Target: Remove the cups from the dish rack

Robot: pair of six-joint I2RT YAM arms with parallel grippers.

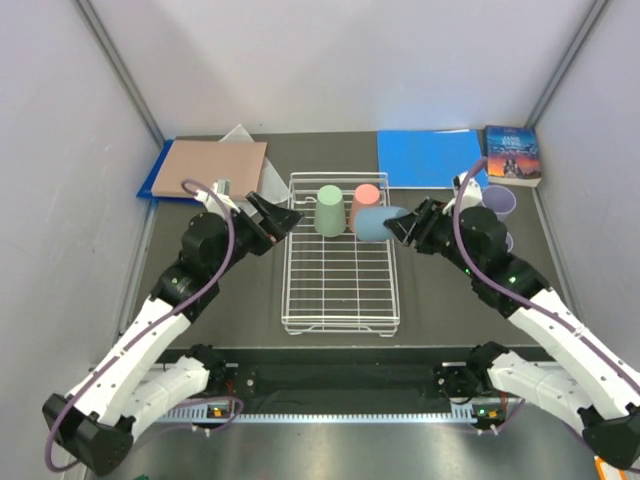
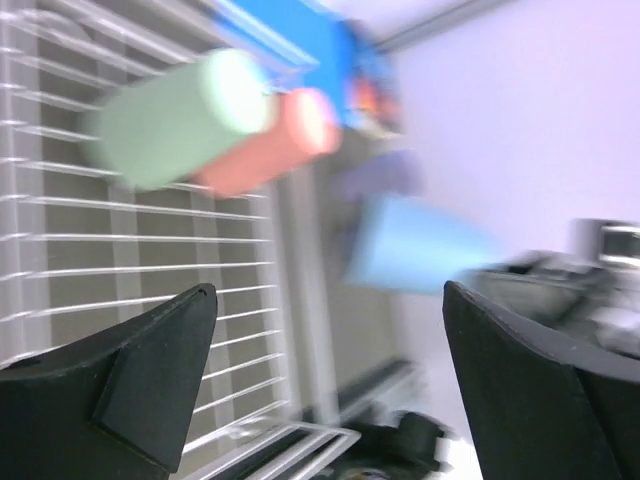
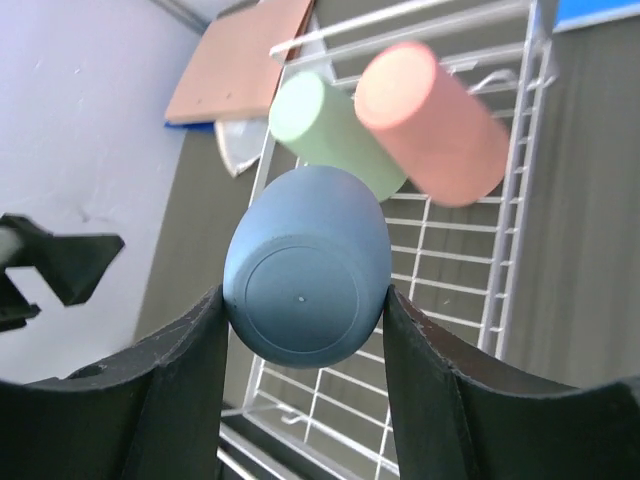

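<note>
The robot's left gripper next needs to grab the light blue cup's rim (image 1: 360, 224) (image 2: 367, 240), opposite the held base, so that it can set the cup upright outside the rack.
The white wire dish rack (image 1: 340, 290) sits mid-table. A pale green cup (image 1: 330, 210) and a salmon pink cup (image 1: 366, 203) stand upside down at its far end. My right gripper (image 1: 402, 226) is shut on the light blue cup (image 1: 373, 226), which is tipped sideways at the rack's right edge. In the right wrist view the blue cup's base (image 3: 305, 270) faces me, squeezed between both fingers, with my right gripper (image 3: 300, 300) around it. A lilac cup (image 1: 498, 203) stands outside the rack, at the right. My left gripper (image 1: 281, 217) is open by the rack's left rim, holding nothing.
A blue folder (image 1: 430, 157) and a book (image 1: 512, 153) lie at the back right. A brown board (image 1: 212, 168) on a blue folder lies at the back left. Grey walls close in on both sides. The blurred left wrist view shows rack wires (image 2: 120, 260).
</note>
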